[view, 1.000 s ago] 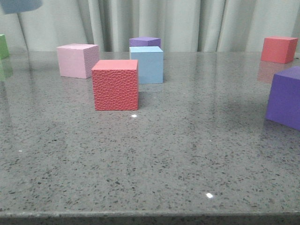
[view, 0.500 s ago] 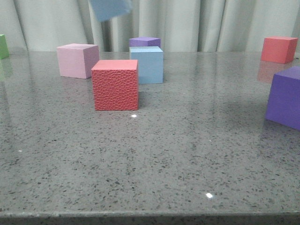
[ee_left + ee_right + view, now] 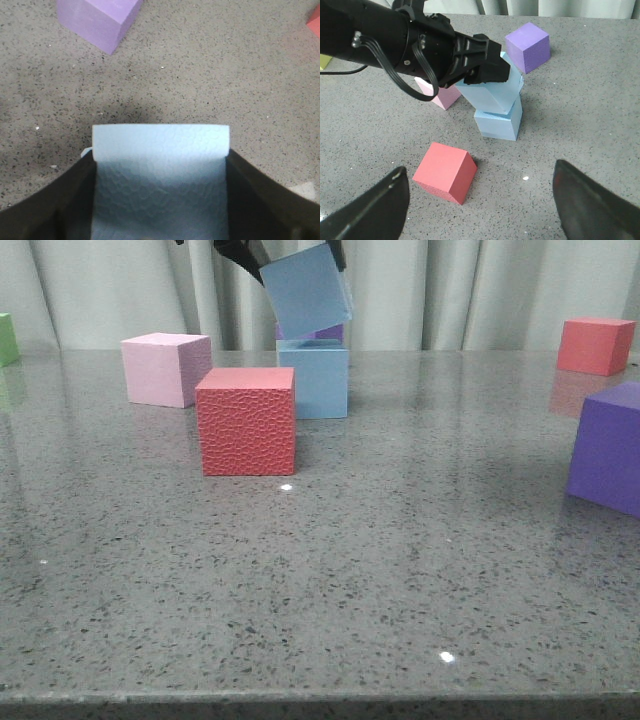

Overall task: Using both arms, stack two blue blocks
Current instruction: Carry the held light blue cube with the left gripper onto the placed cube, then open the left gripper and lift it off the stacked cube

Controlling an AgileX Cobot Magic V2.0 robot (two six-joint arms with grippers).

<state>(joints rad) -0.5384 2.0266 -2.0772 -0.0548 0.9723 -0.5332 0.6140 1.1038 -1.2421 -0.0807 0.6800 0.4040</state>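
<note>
My left gripper is ready to release its block: the held block's lower edge point(image 3: 316, 331) touches the top of the resting blue block point(image 3: 313, 344), so the held block would stand there.
One blue block point(image 3: 315, 380) rests on the table behind the red textured cube point(image 3: 246, 422). Directly over it hangs the second blue block point(image 3: 305, 290), tilted, its lower edge at or just above the resting block's top. My left gripper point(image 3: 295, 258) is shut on the tilted block. In the left wrist view the held block point(image 3: 160, 170) fills the gap between the black fingers point(image 3: 50, 210). The right wrist view shows the left arm point(image 3: 410, 42), the held block point(image 3: 492, 95) and the lower block point(image 3: 497, 125). My right gripper point(image 3: 480, 210) stands open, nearer than the red cube point(image 3: 445, 172), holding nothing.
A pale pink cube point(image 3: 163, 368) stands left of the blue blocks, and a purple cube point(image 3: 330, 332) just behind them. A large purple cube point(image 3: 610, 448) sits at the right edge, a red cube point(image 3: 595, 345) far right, a green cube point(image 3: 8, 338) far left.
The held blue block has travelled from the upper left to the right and downward, ending tilted over the resting blue block. The black gripper tips have come into the front view.
</note>
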